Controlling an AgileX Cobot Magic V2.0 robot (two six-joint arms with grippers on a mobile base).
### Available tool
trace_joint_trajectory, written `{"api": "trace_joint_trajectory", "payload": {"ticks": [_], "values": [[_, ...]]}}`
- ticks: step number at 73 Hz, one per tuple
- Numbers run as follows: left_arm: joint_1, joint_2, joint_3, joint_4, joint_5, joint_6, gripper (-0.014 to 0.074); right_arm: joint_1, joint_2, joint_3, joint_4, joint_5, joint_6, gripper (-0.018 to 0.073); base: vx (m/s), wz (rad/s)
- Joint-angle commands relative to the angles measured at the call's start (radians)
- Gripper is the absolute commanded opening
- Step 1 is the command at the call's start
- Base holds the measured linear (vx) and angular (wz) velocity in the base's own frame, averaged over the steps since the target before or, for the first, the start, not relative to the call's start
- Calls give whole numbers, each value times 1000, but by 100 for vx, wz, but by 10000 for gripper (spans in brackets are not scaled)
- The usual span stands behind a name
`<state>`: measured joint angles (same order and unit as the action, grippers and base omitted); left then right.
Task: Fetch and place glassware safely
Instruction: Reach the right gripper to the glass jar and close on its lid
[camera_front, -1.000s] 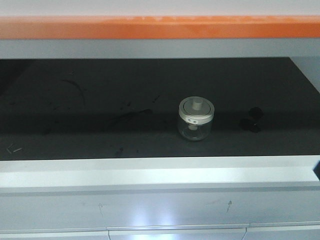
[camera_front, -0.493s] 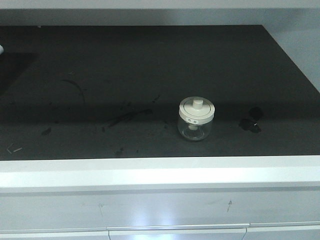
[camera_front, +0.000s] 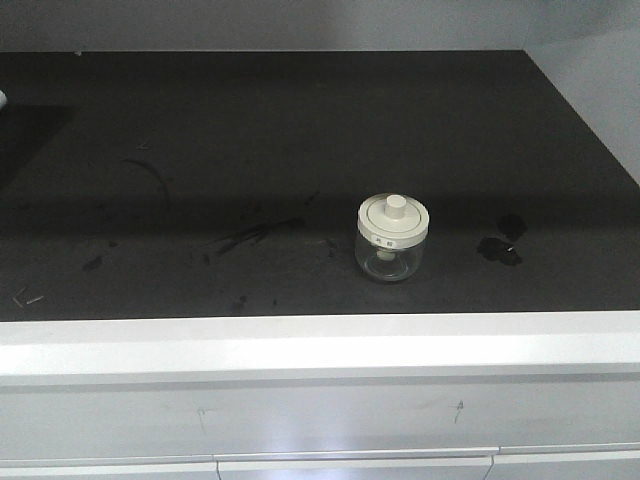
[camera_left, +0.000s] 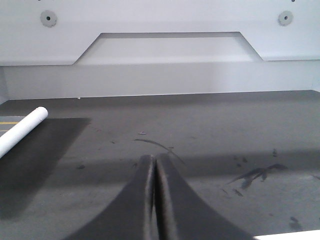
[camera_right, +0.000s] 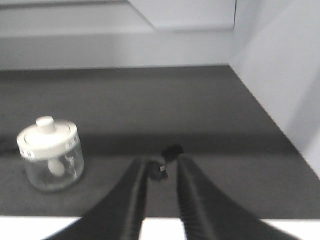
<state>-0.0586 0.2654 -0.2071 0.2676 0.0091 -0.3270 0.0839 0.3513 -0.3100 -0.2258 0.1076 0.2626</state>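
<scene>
Next, my right gripper picks up the glass jar (camera_front: 392, 238) using its cream-white lid by the knob on top (camera_front: 396, 206).
The glass jar (camera_front: 392, 238) is small, squat and clear, with a cream-white lid and a knob on top. It stands upright on the black surface (camera_front: 250, 150), right of the middle and near the front edge. It also shows in the right wrist view (camera_right: 50, 155), to the left of and beyond my right gripper (camera_right: 161, 167). That gripper is open a little and empty, and it hovers just short of the white front ledge. My left gripper (camera_left: 154, 165) is shut and empty, in front of the left part of the surface. Neither gripper shows in the front view.
The white ledge (camera_front: 320, 345) runs along the front. A grey wall (camera_front: 600, 90) closes the right side and a pale panel (camera_left: 160, 75) the back. Small black scraps (camera_front: 500, 245) lie right of the jar. A white tube (camera_left: 22, 130) lies at the far left.
The orange-edged panel across the top has gone up out of view, uncovering the rear of the black surface. The jar has not moved.
</scene>
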Motion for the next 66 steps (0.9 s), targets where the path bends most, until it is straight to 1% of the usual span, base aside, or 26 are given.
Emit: {"api": "trace_joint_trajectory", "payload": {"ticks": [1, 4, 11, 16, 20, 23, 31, 38, 48, 56, 66], "values": [[-8, 10, -27, -7, -68, -7, -7, 2, 39, -30, -11, -144, -11, 332, 0, 0], [-8, 10, -27, -7, -68, -7, -7, 2, 57, -30, -6, -170, -11, 384, 0, 0], [-8, 10, -27, -7, -68, -6, -7, 2, 118, -30, -4, -289, -10, 475, 0, 0], [-8, 10, -27, -7, -68, -6, -7, 4, 174, -32, -4, -370, -10, 496, 0, 0], [-8, 10, -27, -7, -68, -6, -7, 20, 224, -33, -4, -414, -10, 496, 0, 0], [-8, 10, -27, -7, -68, -6, -7, 49, 262, -39, -4, -447, -10, 496, 0, 0], [-8, 10, -27, -7, -68, -6, -7, 160, 396, -90, -22, -461, -22, 490, 0, 0], [-8, 10, -27, -7, -68, -6, -7, 227, 540, -172, -23, -463, -27, 488, 0, 0], [-8, 10, -27, -7, -68, -6, -7, 254, 737, -310, -23, -496, -25, 488, 0, 0], [-8, 10, -27, -7, -68, -6, -7, 260, 861, -396, -23, -579, -22, 488, 0, 0], [-8, 10, -27, -7, -68, -6, -7, 260, 993, -460, -23, -653, -15, 488, 0, 0]]}}
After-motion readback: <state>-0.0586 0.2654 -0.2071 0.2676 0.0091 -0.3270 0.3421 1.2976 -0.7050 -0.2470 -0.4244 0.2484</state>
